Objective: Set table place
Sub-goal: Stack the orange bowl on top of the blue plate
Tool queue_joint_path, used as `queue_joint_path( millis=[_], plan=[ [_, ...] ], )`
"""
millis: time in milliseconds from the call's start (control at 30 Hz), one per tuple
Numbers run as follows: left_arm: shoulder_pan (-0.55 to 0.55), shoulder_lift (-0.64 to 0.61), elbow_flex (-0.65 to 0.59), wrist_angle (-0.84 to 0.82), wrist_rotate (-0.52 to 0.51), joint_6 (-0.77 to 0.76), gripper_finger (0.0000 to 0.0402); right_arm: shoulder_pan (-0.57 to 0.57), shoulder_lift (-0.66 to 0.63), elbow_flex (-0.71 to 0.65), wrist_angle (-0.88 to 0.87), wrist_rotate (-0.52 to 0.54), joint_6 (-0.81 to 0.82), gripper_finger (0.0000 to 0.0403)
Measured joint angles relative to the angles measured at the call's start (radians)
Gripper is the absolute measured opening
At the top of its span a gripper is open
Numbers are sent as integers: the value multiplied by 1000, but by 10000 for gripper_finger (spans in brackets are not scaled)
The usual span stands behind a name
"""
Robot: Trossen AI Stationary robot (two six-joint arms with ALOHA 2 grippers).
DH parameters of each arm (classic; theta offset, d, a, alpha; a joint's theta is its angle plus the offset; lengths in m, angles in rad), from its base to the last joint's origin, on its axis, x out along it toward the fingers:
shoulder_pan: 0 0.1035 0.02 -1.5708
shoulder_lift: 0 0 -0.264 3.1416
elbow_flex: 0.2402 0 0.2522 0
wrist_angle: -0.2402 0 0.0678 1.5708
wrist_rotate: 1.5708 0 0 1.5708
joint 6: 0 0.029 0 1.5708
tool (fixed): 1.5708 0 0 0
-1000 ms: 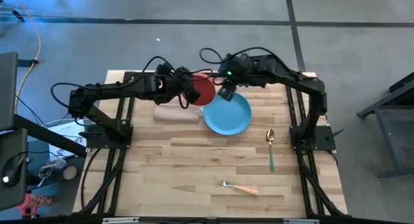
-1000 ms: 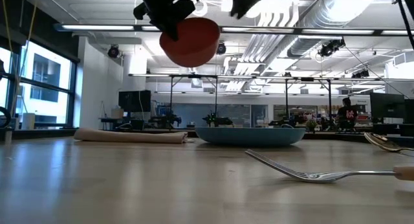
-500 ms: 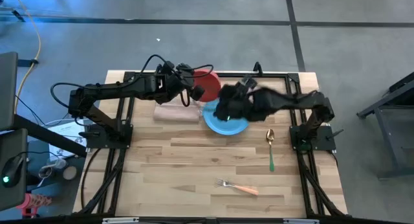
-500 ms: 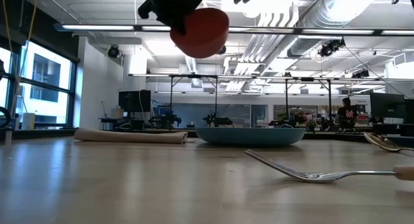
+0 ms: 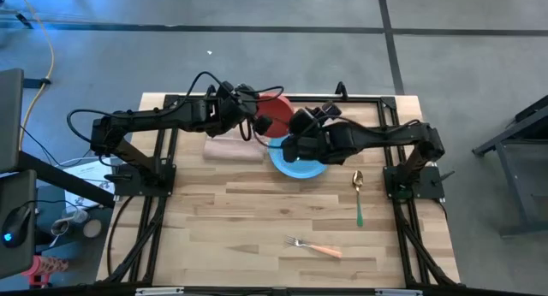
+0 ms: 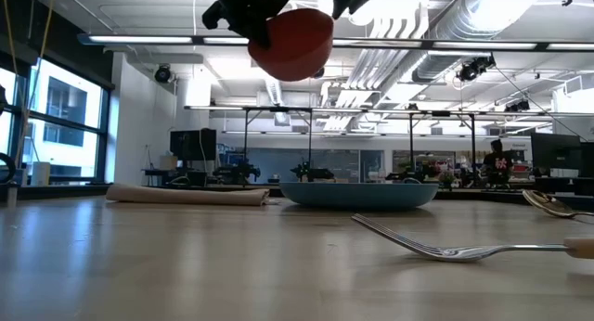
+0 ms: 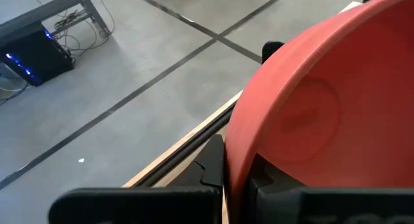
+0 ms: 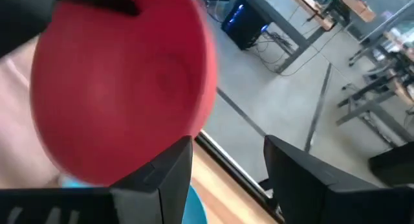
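My right gripper grabs the red bowl by its rim (image 5: 288,115) next, to set the bowl on the blue plate (image 5: 301,163).
My left gripper (image 5: 257,123) is shut on the red bowl (image 5: 276,110), held high over the table's far middle; the bowl also shows in the low view (image 6: 292,43). My right gripper (image 5: 295,144) is open and empty above the blue plate (image 5: 301,163), close to the bowl (image 8: 123,88). The plate rests flat on the table (image 5: 257,219). The beige napkin (image 5: 233,149) lies left of the plate. The spoon (image 5: 358,195) lies right of the plate and the fork (image 5: 315,246) near the front. My left gripper pinches the bowl's rim (image 7: 234,160), one finger on each side of its wall. The fingers come level from the table's left. The bowl is lifted clear of the table and plate, tilted on its edge.
A black metal frame (image 5: 342,97) runs along the table's far edge and sides. Bare wood lies between the napkin and the fork. In the right wrist view the left gripper (image 8: 84,4) stands close in front of my right fingers (image 8: 155,179).
My right gripper has swung from the far edge toward the near edge, ending over the blue plate beside the bowl. My left gripper has carried the red bowl a little up and toward the table's right, still tilted and clear.
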Motion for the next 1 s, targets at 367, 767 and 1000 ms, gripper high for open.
queue_joint_path(
  millis=[367, 767, 1000],
  plan=[
    [0, 0, 0, 5, 11, 12, 0, -14, -3, 1, 176, -98, -83, 185],
    [0, 0, -1, 3, 16, 17, 0, -59, -4, -95, 241, -172, -106, 185],
    [3, 0, -3, -19, 4, 18, 0, -126, -6, -156, 383, -243, -209, 175]
  ],
)
